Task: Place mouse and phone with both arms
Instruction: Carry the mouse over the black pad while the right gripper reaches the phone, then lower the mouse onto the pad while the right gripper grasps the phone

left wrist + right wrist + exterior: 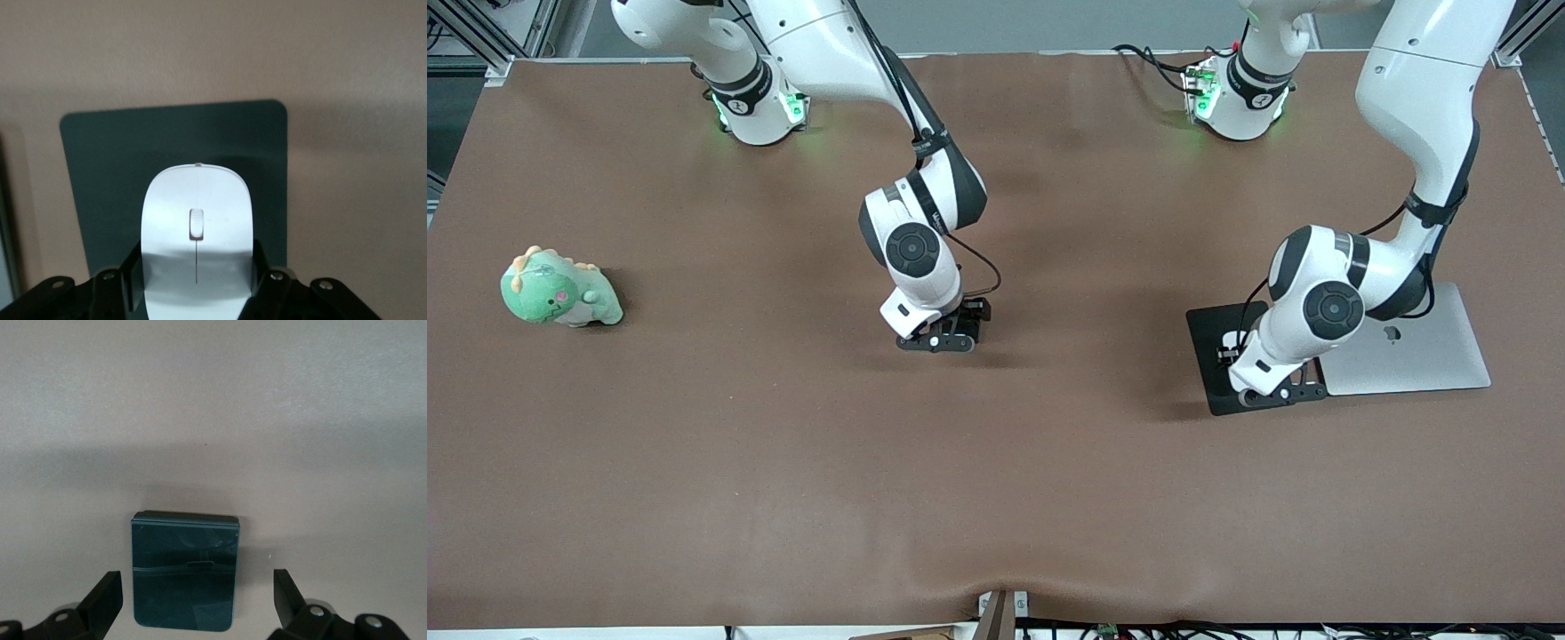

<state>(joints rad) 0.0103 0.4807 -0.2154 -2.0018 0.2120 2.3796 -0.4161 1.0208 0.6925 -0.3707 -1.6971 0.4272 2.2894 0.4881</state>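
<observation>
Next, my right gripper picks up the dark phone by its side edges. That leaves the dark phone's glossy side (pixel 185 577) free while I place it.
The white mouse (pixel 198 227) sits between the fingers of my left gripper (pixel 198 270), which is shut on its sides. It is low over the flat black pad (pixel 100 173); I cannot tell whether it touches the pad. In the front view the left gripper (pixel 1276 389) is over that pad (pixel 1214 373), beside the laptop. The dark phone (pixel 185 570) lies flat on the brown table. My right gripper (pixel 197 590) is open, one finger on each side of the phone and clear of it. In the front view the right gripper (pixel 945 338) is at mid-table and hides the phone.
A closed silver laptop (pixel 1414 351) lies beside the pad, with a gap between them, toward the left arm's end of the table. A green plush dinosaur (pixel 559 289) sits toward the right arm's end. Brown cloth (pixel 996 489) covers the table.
</observation>
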